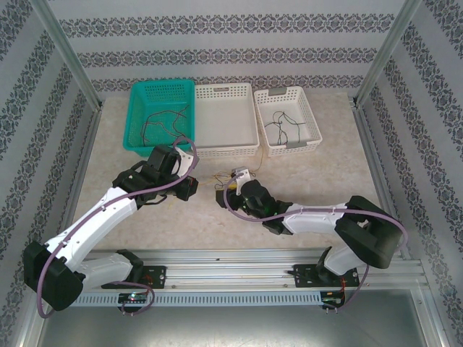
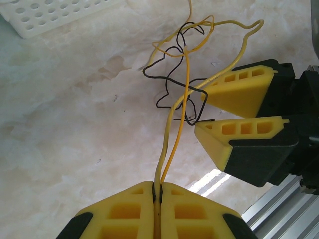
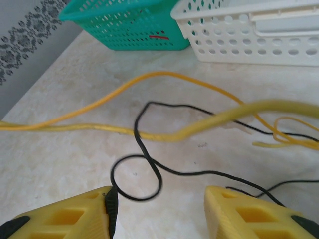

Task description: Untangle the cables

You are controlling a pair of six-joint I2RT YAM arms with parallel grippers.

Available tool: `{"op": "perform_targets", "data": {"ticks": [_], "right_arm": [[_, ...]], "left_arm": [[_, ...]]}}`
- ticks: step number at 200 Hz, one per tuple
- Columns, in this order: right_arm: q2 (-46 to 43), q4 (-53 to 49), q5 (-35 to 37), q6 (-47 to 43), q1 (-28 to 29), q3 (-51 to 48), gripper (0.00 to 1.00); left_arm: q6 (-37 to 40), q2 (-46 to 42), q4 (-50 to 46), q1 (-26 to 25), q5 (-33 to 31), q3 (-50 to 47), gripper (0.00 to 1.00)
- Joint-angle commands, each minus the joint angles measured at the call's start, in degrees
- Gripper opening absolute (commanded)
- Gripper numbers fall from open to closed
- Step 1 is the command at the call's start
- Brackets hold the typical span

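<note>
The black cable [image 2: 172,82] has to be untangled, so my right gripper should grab it by its loop [image 2: 201,112], which leaves the yellow and orange cables free.
A tangle of thin yellow cables [image 2: 175,107], an orange cable [image 2: 185,74] and a black cable [image 2: 172,82] lies on the marble table between the two grippers, seen from above as a small cluster [image 1: 217,177]. My left gripper [image 2: 160,186] is shut on the pale yellow cable, with the orange one running into the same gap. My right gripper [image 3: 159,194] is open just above the table, and a loop of the black cable [image 3: 134,174] lies between its fingers, touching the left pad. The right gripper [image 2: 202,110] faces the tangle from the right.
Three baskets stand along the back: teal [image 1: 163,84] with dark wires [image 1: 163,119] inside, a white middle one [image 1: 226,88], and a white right one [image 1: 287,92] holding dark wires [image 1: 282,123]. The aluminium rail [image 1: 239,264] runs along the near edge.
</note>
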Motion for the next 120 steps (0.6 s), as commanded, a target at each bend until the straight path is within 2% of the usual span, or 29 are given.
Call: {"op": "perform_targets", "data": {"ticks": [1,22,71,120], "right_arm": [[0.82,5.59,0.79,-0.05,-0.37,1.4,0.49],[2.52,7.46,0.27,0.18,-0.45,1.83,0.48],[5.79,8.68,1.88,1.21,-1.31,2.65,0.32],[3.56,8.1,3.72,1.01,-1.95,1.41,0.06]], "left_arm": [[0.13,-0.91,1.86,-0.69,0.73,-0.43,0.0],[0.24,-0.96,1.87,-0.62,0.81,-0.38,0.0],[0.33,-1.07,1.91,-0.62,0.83,-0.5,0.0],[0.33,-1.2,1.77,-0.66,0.96,-0.35,0.0]]}}
